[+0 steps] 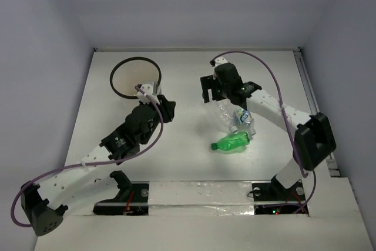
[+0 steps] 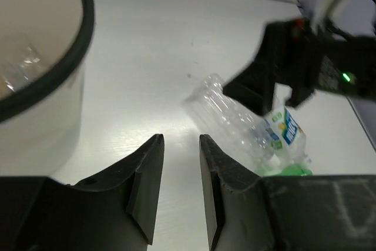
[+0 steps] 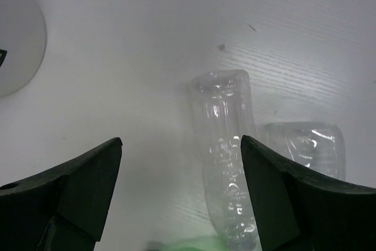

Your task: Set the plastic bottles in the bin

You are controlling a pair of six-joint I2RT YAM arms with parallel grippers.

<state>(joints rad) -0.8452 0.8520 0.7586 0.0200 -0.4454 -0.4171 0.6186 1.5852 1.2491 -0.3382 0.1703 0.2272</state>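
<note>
Next, my right gripper grabs the clear bottle by its bare end (image 1: 217, 107), to put the bottle into the bin (image 1: 135, 58) other end first.
Two clear plastic bottles (image 1: 225, 113) (image 1: 242, 118) and a green bottle (image 1: 231, 142) lie on the white table right of centre. The white bin (image 1: 135, 58) with its black ring rim stands at the back left. My right gripper (image 1: 212, 98) hangs wide open and empty over the bare end of the clear bottle (image 3: 224, 145); the second clear bottle (image 3: 305, 145) lies beside it. My left gripper (image 1: 166, 109) is next to the bin (image 2: 88, 22), its jaws a narrow gap apart with nothing between them (image 2: 180, 138). A clear bottle (image 2: 17, 66) shows inside the bin.
The left wrist view shows the clear bottle (image 2: 226, 116), a bottle with a blue-and-white label (image 2: 285, 133) and the green one (image 2: 288, 170) under the right gripper (image 2: 264, 95). Grey walls close the table's back and sides. A white curved surface (image 3: 17, 45) sits at the right wrist view's upper left.
</note>
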